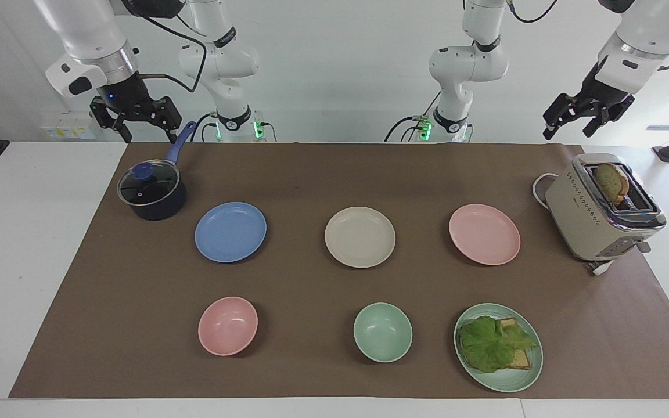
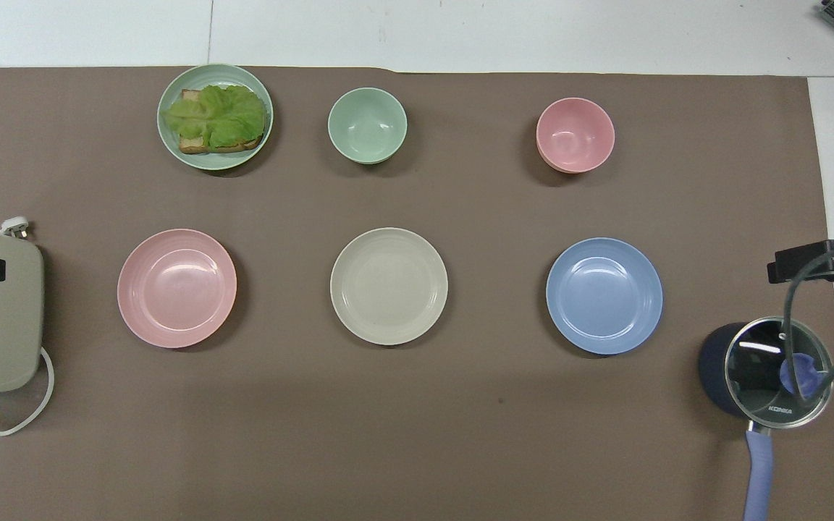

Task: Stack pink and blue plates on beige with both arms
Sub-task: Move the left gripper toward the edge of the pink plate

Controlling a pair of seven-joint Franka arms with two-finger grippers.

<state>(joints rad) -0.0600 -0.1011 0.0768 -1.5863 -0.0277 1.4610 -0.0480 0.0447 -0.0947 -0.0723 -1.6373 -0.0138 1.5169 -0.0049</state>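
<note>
I need to grip the pink plate by its thin rim facing the toaster (image 2: 123, 282) next with my left gripper; its round side is wider than my open fingers.
Three plates of equal size lie in a row across the brown mat. The beige plate (image 1: 360, 237) is in the middle. The blue plate (image 1: 230, 231) lies beside it toward the right arm's end, the pink plate (image 1: 484, 234) toward the left arm's end. All three are bare and apart from each other. My right gripper (image 1: 150, 138) hangs open in the air over the saucepan, holding nothing. My left gripper (image 1: 568, 132) hangs open and empty over the toaster. In the overhead view only the grippers' tips show at the side edges.
A dark blue saucepan (image 1: 151, 191) with a glass lid stands at the right arm's end. A beige toaster (image 1: 601, 209) holding a bread slice stands at the left arm's end. Farther from the robots are a pink bowl (image 1: 227, 325), a green bowl (image 1: 382, 332) and a green plate (image 1: 509, 384) with a lettuce sandwich.
</note>
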